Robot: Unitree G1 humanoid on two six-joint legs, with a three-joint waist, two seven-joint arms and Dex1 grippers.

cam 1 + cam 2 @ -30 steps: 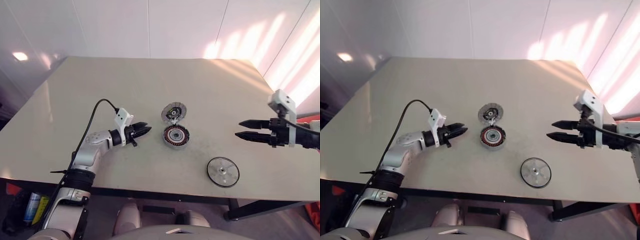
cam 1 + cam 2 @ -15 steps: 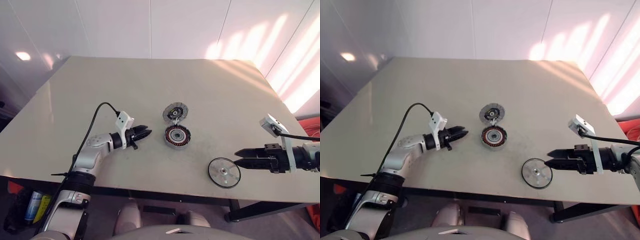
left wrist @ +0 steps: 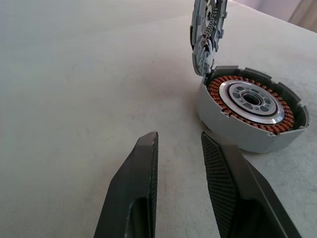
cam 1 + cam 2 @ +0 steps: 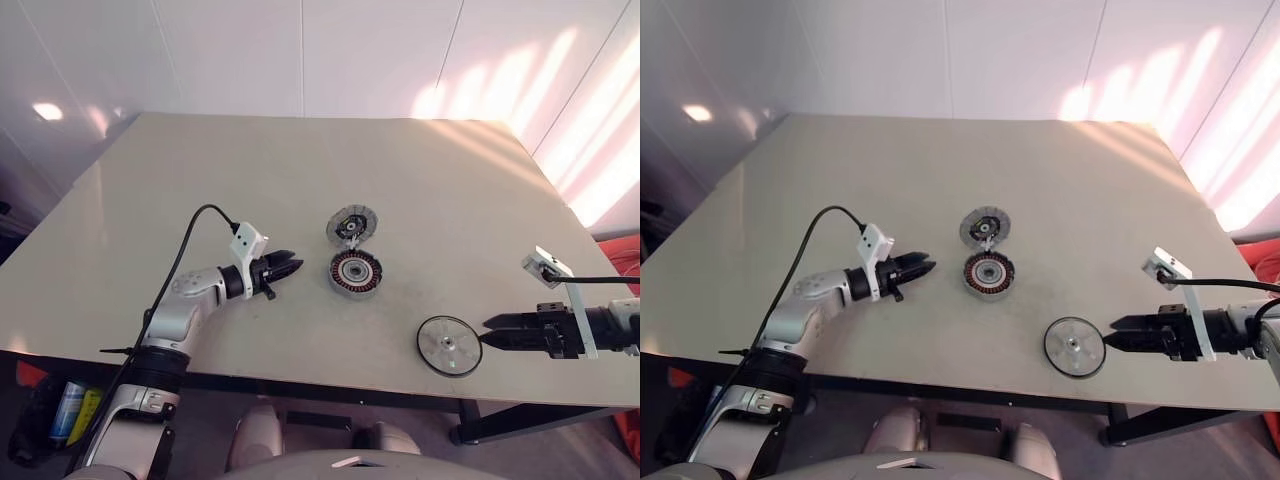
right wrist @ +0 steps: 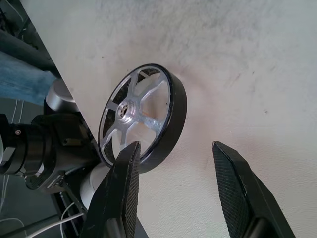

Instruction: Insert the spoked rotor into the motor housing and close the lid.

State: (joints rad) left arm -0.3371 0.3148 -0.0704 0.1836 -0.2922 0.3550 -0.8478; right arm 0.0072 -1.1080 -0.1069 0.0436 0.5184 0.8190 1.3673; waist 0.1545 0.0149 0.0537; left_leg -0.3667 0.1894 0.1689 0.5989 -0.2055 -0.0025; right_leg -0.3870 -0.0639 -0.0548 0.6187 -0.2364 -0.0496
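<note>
My right gripper needs to lower about 3 cm and move about 2 cm toward the rotor before it closes on it. My fingers stop short of the black rim (image 4: 479,350) (image 5: 174,119), so they would miss if I closed now.
The spoked rotor (image 4: 449,346) lies flat near the table's front edge; its black rim and silvery spokes show close up in the right wrist view (image 5: 143,114). My right gripper (image 4: 486,332) hovers low just right of it, open, fingers (image 5: 124,193) pointing at its rim without touching. The motor housing (image 4: 355,273), a cup with coppery windings (image 3: 252,106), sits mid-table. Its grey lid (image 4: 349,225) stands raised on the hinge at the far edge (image 3: 208,29). My left gripper (image 4: 292,268) rests left of the housing, open a little and empty (image 3: 178,136).
The rotor sits close to the table's front edge (image 4: 300,385), with floor clutter below at the far left (image 4: 65,412). A black cable (image 4: 190,235) arcs over my left forearm.
My right gripper has come down and rolled, from well above the table to just beside the rotor. The left gripper, housing and lid have stayed put.
</note>
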